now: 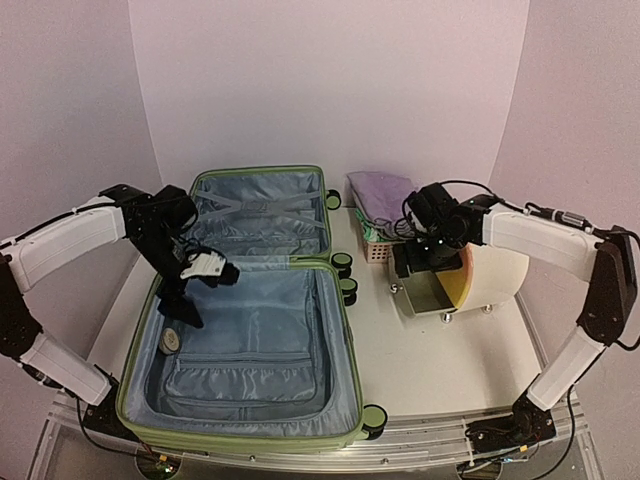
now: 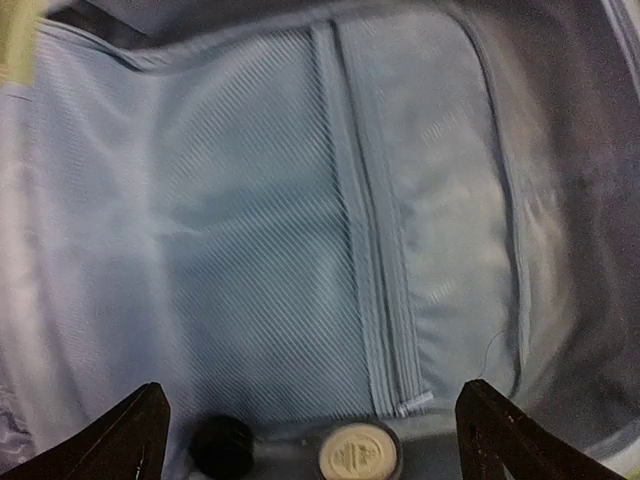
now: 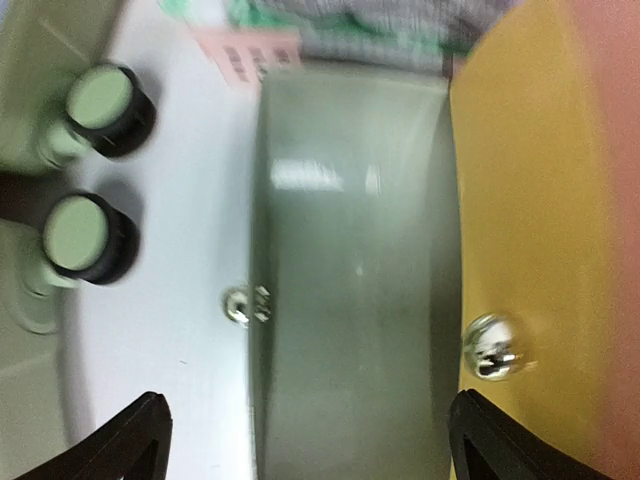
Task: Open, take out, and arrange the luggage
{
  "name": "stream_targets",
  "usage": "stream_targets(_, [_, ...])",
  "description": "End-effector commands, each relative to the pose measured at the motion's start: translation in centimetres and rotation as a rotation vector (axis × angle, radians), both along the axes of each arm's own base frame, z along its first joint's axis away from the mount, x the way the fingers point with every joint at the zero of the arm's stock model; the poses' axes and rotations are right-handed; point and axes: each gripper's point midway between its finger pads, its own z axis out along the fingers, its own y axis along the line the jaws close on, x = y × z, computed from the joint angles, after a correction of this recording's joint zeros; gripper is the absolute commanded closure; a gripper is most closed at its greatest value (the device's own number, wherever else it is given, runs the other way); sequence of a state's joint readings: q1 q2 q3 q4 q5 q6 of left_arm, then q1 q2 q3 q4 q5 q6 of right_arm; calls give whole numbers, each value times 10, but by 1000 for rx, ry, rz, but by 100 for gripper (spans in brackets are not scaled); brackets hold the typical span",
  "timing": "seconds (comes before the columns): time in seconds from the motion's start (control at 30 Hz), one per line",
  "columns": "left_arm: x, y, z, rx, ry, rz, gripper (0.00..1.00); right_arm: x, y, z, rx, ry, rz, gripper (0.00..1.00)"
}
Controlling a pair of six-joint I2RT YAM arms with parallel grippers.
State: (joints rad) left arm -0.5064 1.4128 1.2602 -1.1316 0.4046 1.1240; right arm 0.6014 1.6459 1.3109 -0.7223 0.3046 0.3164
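Observation:
Next, my left gripper grabs the round jar across its sides at the cream-labelled bottom end [image 1: 170,341] [image 2: 358,455], which leaves the jar's far end free to hand over to my right gripper.
The luggage [image 1: 270,320] lies open flat, light-green shell with grey-blue lining, its lid half [image 1: 262,210] with crossed straps at the back. My left gripper [image 1: 188,305] hangs open inside the near half at its left side, just above a small round jar [image 1: 172,342]. In the left wrist view the open gripper [image 2: 315,445] frames the cream-labelled jar [image 2: 360,452] and a black cap [image 2: 222,445] on the lining [image 2: 250,230]. My right gripper [image 1: 420,268] stands open over the grey-green tray [image 1: 430,292] of the drum, holding nothing. The right wrist view shows that gripper [image 3: 312,450] above the tray [image 3: 350,280].
A cream drum [image 1: 500,278] with a yellow face [image 3: 520,180] stands right of the suitcase. Behind it sits a pink basket [image 1: 378,248] holding a purple cloth [image 1: 380,192]. Two suitcase wheels [image 3: 100,100] lie close to the tray's left side. Walls close the table on three sides.

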Motion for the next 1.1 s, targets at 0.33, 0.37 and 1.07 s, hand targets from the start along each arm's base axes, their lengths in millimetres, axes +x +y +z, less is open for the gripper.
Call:
stream_targets(0.33, [-86,121,-87,871,41,-330,0,18,23,76,115,-167,126,2])
stream_targets(0.37, [-82,117,-91,872,42,-307,0,18,23,76,116,-167,127,2])
stream_targets(1.07, [-29,110,-145,1015,-59,-238,0,10,33,67,143,-169,149,2])
